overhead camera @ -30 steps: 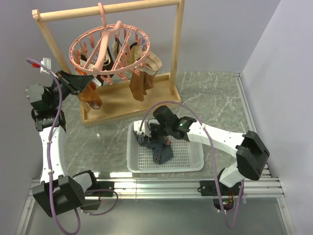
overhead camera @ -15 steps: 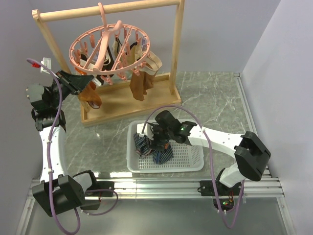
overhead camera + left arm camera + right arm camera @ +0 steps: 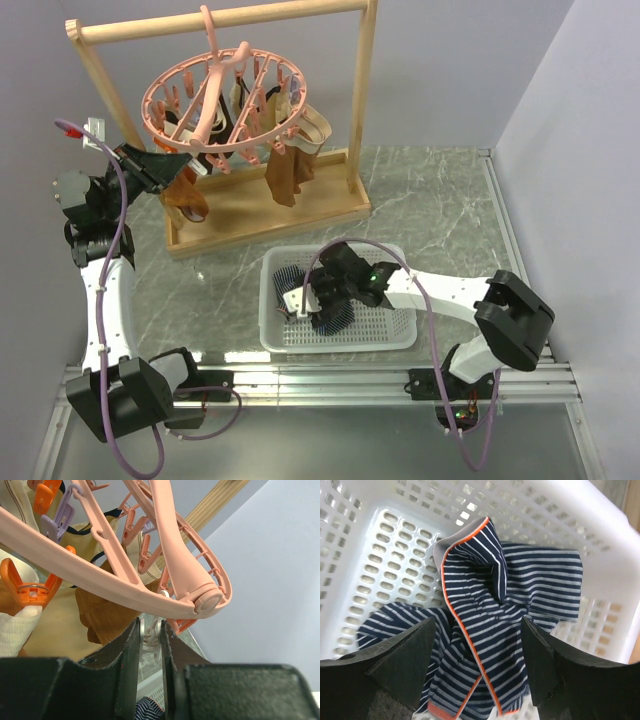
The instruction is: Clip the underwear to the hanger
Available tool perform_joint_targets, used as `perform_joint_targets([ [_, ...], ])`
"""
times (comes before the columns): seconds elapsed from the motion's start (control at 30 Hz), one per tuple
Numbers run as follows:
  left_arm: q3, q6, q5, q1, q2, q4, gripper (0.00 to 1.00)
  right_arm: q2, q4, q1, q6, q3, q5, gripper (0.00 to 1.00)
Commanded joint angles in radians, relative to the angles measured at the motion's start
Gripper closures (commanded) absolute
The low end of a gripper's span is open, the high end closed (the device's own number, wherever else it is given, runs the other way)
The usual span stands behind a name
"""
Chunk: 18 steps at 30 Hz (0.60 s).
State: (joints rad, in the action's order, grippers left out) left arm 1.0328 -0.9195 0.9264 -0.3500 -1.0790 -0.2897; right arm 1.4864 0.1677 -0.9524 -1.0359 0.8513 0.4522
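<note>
The grey-lined end of the navy striped underwear (image 3: 520, 585) should stay free to clip to the hanger, so my right gripper needs to grab the underwear by its orange-trimmed edge (image 3: 470, 642) next.
The navy striped underwear (image 3: 520, 585) lies crumpled in the white basket (image 3: 380, 545); in the top view it shows only as a striped patch (image 3: 293, 279) beside my right arm. My right gripper (image 3: 479, 626) is open and low in the basket, with the cloth between its fingers (image 3: 405, 665); in the top view it is at the basket's left middle (image 3: 322, 303). The pink ring hanger (image 3: 225, 100) hangs from the wooden rack. My left gripper (image 3: 150, 630) is shut on a pale clip (image 3: 150, 634) just under the hanger ring (image 3: 125, 587); in the top view it is at the ring's left edge (image 3: 172, 162).
The wooden rack (image 3: 260, 205) stands at the back, with brown (image 3: 186, 200) and tan (image 3: 286, 176) garments clipped to the hanger. The basket's rim (image 3: 400, 342) is near the table's front edge. Grey walls close the left and right sides.
My right gripper has moved down and a little toward the front into the basket, over the underwear. The left arm has not moved.
</note>
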Motion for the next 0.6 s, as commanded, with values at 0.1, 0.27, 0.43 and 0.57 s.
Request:
perform_joint_targets([
  [0.1, 0.018, 0.025, 0.006, -0.001, -0.007, -0.028, 1.0, 0.046, -0.166, -0.025, -0.125, -0.026, -0.032, 0.26],
  [0.27, 0.01, 0.025, 0.005, -0.001, -0.007, -0.034, 1.0, 0.103, -0.195, -0.026, -0.111, 0.015, -0.067, 0.37],
  [0.43, 0.012, 0.024, 0.006, 0.0, -0.01, -0.037, 1.0, 0.097, -0.226, -0.025, -0.153, -0.018, -0.075, 0.45],
  [0.57, 0.012, 0.025, 0.008, 0.0, -0.01, -0.035, 1.0, 0.077, -0.212, -0.026, -0.217, -0.044, -0.079, 0.44],
])
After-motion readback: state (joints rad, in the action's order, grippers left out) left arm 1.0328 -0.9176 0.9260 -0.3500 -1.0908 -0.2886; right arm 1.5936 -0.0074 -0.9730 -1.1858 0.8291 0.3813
